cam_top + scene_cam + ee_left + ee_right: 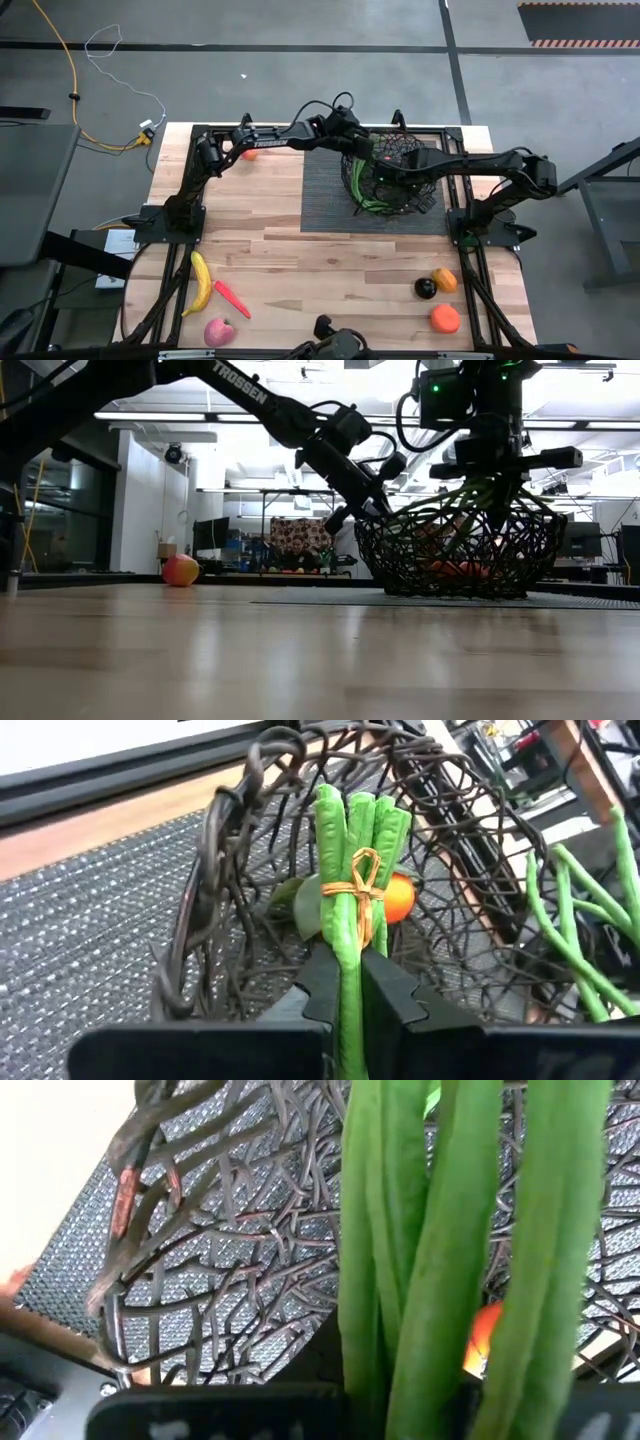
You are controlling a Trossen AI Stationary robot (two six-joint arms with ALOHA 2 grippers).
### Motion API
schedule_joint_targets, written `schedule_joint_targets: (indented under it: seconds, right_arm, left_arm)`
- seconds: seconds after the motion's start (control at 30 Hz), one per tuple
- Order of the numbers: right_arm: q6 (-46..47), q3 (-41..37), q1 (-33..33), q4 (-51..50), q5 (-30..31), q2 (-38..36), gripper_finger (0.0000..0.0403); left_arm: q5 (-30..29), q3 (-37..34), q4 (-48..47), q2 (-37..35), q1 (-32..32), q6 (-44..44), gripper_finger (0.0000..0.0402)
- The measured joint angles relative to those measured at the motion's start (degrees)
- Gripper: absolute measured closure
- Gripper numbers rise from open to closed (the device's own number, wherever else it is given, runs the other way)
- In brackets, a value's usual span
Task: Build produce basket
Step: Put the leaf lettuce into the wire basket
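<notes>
The tied end between my left fingers is inside the wire rim, but my right gripper also holds the beans, so they would stay held up if my left gripper opened now.
The black wire basket stands on a dark ribbed mat. A bundle of long green beans, tied with a yellow band, is held over the basket by both grippers. My left gripper is at the basket's far left rim and is shut on the tied end. My right gripper is above the basket's middle, pointing down, shut on the beans' long strands. An orange fruit lies inside the basket. My left gripper pinches the bean bundle between its two fingers just behind the yellow band. It comes slanting down from the table's far left. The tied end sticks out past the fingertips, over the basket's inside, clear of the wire. My right gripper holds several bean strands between its fingers from above, pointing down. The strands fill its wrist view and hide the place of contact. Below the fingers the beans hang into the basket, and some curve along its left wall.
On the near left of the table lie a banana, a carrot and a pink apple. On the near right are a dark round fruit, a pepper and an orange. A round fruit sits at the far left.
</notes>
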Motion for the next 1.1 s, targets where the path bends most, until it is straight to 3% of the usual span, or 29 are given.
schedule_joint_targets:
  seconds: [0.17, 0.6, 1.0, 1.1]
  right_arm:
    - [0.01, 0.0, 0.0, 0.67, -0.02, 0.0, 0.0403]
    - [0.07, 0.0, 0.02, 1.03, -0.81, 0.0, 0.0402]
    - [0.07, 0.0, 0.02, 1.74, -0.81, 0.0, 0.0402]
    - [0.07, 0.0, 0.02, 1.74, -0.8, 0.0, 0.0402]
  left_arm:
    - [-0.09, 0.0, 0.52, 0.0, -0.3, 3.32, 0.0383]
    - [-3.3, 0.0, 1.05, 0.0, -0.63, 8.4, 0.0314]
    - [-3.73, 0.0, 3.16, -0.01, -0.41, 12.38, 0.0185]
    - [-1.14, 0.0, 2.24, 0.0, 0.25, 12.97, 0.0165]
